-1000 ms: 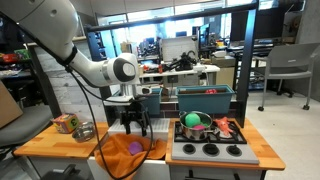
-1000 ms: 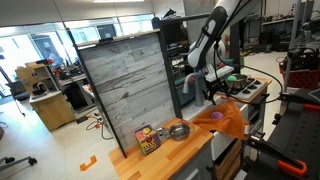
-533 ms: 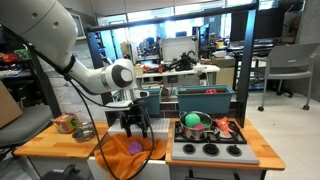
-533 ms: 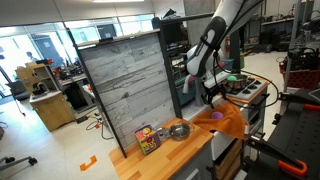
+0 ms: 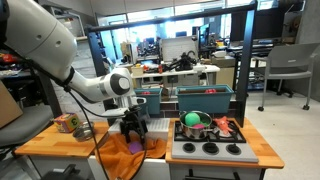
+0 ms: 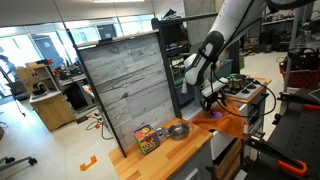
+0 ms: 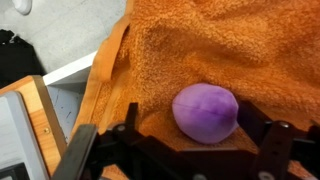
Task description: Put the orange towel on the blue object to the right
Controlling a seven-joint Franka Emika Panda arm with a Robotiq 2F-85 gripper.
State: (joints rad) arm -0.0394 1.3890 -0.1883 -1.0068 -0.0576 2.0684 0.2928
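Observation:
The purple ball is on the towel between my two fingertips, so my gripper would meet the ball if it closed now. It should line up with the towel's edge before closing on the towel.
The orange towel lies in the open white drawer and hangs over its front edge; it also shows in an exterior view and fills the wrist view. A purple ball rests on it, also visible in both exterior views. My gripper is open, low over the towel, with one finger on each side of the purple ball. The wide teal-blue bin stands behind the toy stove, to the right of a narrower teal bin.
A toy stove with a metal pot stands right of the towel. A metal bowl and a colourful box sit at the table's other end. A grey plank panel stands behind.
The arm has bent forward and my gripper has come down onto the towel, so its fingers now flank the purple ball. The towel has not moved.

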